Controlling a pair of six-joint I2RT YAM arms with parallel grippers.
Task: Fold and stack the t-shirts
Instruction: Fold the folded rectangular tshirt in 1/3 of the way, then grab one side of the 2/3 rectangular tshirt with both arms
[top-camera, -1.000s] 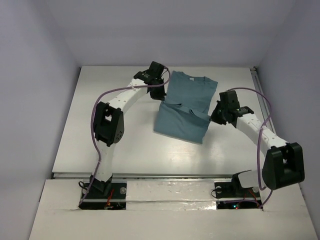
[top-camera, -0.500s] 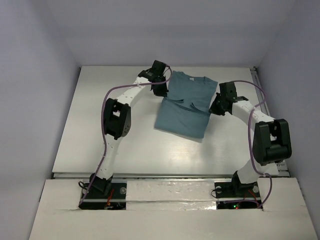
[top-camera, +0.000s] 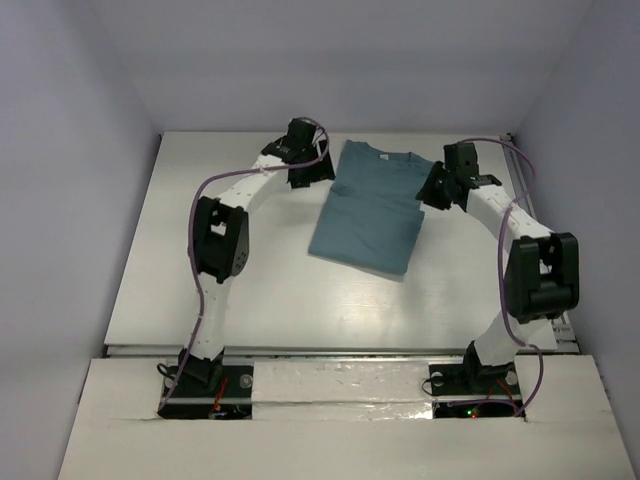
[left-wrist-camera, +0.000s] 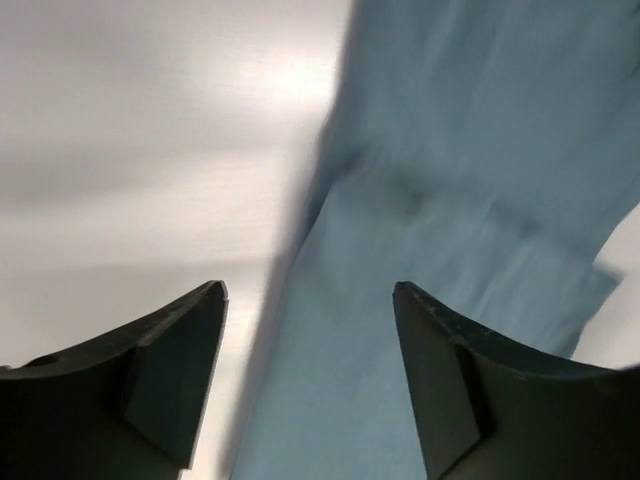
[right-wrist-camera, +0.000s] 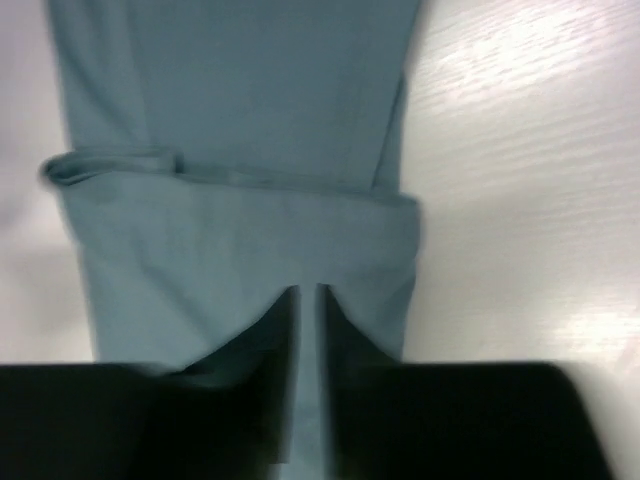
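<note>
My left gripper should next pick up the t-shirt's near corner (top-camera: 313, 250) to fold toward the t-shirt's collar, leaving the t-shirt's other corner for my right gripper.
A teal-blue t-shirt (top-camera: 368, 208) lies flat on the white table (top-camera: 200, 250), folded into a long narrow shape with its collar at the far end. My left gripper (top-camera: 320, 174) hovers at the shirt's left edge. In the left wrist view it (left-wrist-camera: 310, 288) is wide open with nothing between the fingers, and the t-shirt (left-wrist-camera: 470, 170) is below and to the right. My right gripper (top-camera: 431, 192) is at the shirt's right edge. In the right wrist view it (right-wrist-camera: 308, 290) shows a slim gap between the fingers, over the t-shirt (right-wrist-camera: 240, 100) and its folded sleeve.
Pale walls close in the table on the left, far and right sides. A metal rail (top-camera: 515, 165) runs along the right edge, and another (top-camera: 340, 350) lies across the near edge in front of the arm bases.
Both grippers carried the shirt's edges toward the far side and the cloth now lies flat. The left gripper has opened wide and drawn left off the shirt. The right fingers have parted slightly.
</note>
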